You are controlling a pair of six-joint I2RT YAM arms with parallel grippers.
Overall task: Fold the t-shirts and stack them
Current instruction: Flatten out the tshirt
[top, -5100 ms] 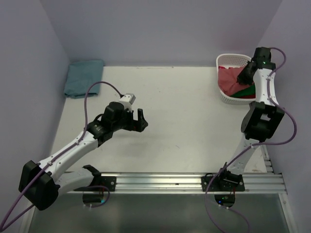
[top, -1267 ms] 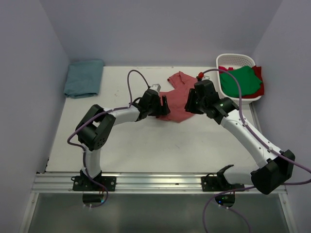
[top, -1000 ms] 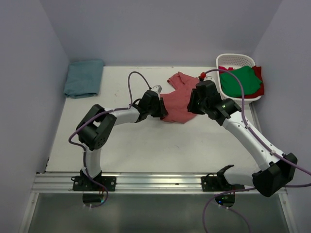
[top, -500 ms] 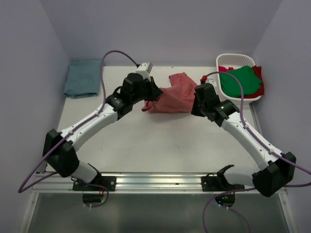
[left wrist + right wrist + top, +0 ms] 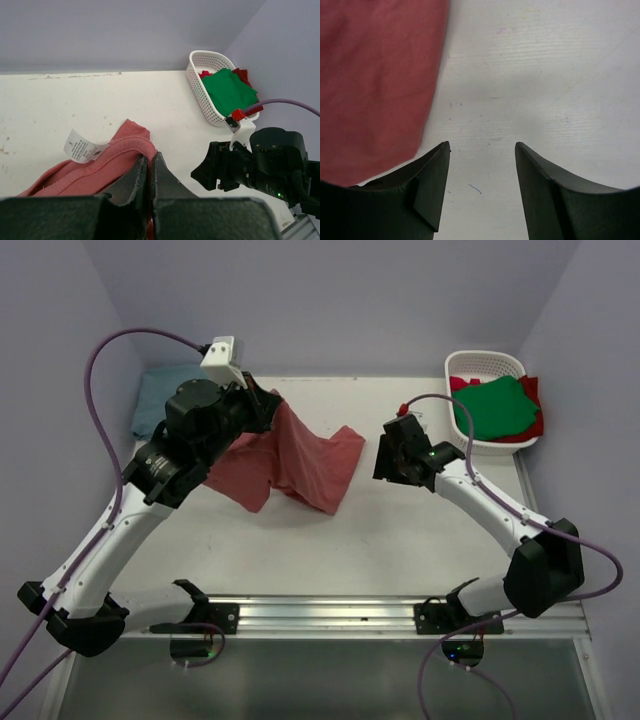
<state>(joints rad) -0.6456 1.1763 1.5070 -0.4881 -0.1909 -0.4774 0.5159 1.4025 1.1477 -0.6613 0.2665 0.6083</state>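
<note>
I should next stretch the brick-red t-shirt for folding, my right gripper grabbing its draped edge, away from the held collar.
My left gripper (image 5: pixel 268 403) is raised above the back left of the table and shut on the collar of the faded brick-red t-shirt (image 5: pixel 300 460). The shirt hangs from it and drapes onto the table. In the left wrist view the fingers (image 5: pixel 148 156) pinch the collar rim next to a white label (image 5: pixel 80 147). My right gripper (image 5: pixel 383 454) stands open just right of the shirt's edge. In the right wrist view bare table lies between its fingertips (image 5: pixel 482 147) and the red cloth (image 5: pixel 375 75) is to their left. A teal-blue t-shirt (image 5: pixel 150 402) lies folded at the back left, partly hidden by my left arm.
A white slotted basket (image 5: pixel 484 362) stands at the back right, holding a green t-shirt (image 5: pixel 495 405) over a brighter red one (image 5: pixel 532 425). Walls close in the left, back and right sides. A metal rail (image 5: pixel 360 615) runs along the near edge.
My left gripper has risen and swung left and back, lifting the brick-red shirt by its collar. My right gripper has let go of the shirt and opened; that side now drapes on the table.
</note>
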